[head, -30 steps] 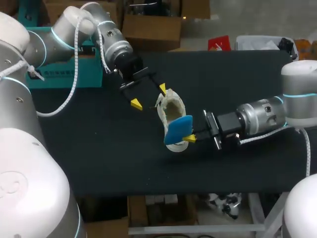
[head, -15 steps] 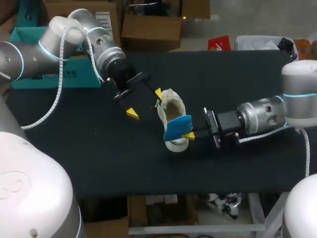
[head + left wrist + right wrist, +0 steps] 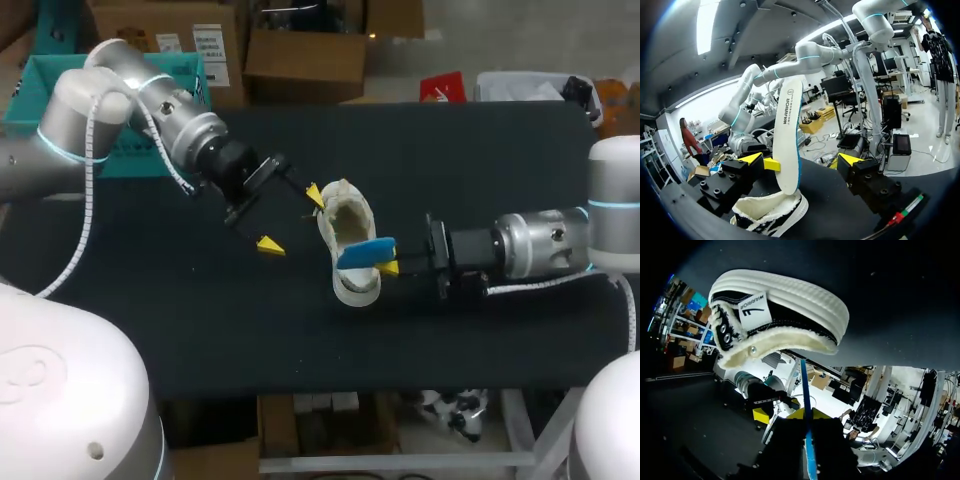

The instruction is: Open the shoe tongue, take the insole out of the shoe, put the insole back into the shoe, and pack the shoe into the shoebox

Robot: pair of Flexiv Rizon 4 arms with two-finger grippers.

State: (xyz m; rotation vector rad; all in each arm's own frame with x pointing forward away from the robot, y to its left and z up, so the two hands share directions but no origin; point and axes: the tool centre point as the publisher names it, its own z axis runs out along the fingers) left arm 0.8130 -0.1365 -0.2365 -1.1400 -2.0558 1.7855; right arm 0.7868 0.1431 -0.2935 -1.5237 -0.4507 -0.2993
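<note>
The insole has to go back into the shoe (image 3: 771, 212). My left gripper needs to grab it next by its plain end below the WARRIOR print (image 3: 788, 181).
A white shoe (image 3: 348, 240) lies mid-table with its opening toward the camera. The blue-bottomed insole (image 3: 365, 252) sticks out over its heel end. My right gripper (image 3: 388, 266) is shut on the insole, coming in from the right. In the right wrist view the insole (image 3: 806, 405) runs edge-on between the fingers, with the shoe (image 3: 775, 310) just ahead. My left gripper (image 3: 292, 218) stands open beside the shoe's toe end and holds nothing. In the left wrist view the insole (image 3: 787, 140) rises from the shoe (image 3: 767, 215) between my open left gripper's (image 3: 801, 159) tips without touching them.
A teal box (image 3: 70, 110) stands at the table's back left, behind my left arm. A red item (image 3: 443, 88) and a clear bin (image 3: 520, 85) sit along the back edge. The dark table (image 3: 250, 330) stretches bare in front of the shoe.
The right gripper has drawn back to the right and turned the insole toward edge-on. The left arm has swung left and its open gripper has shifted slightly along the shoe's toe end.
</note>
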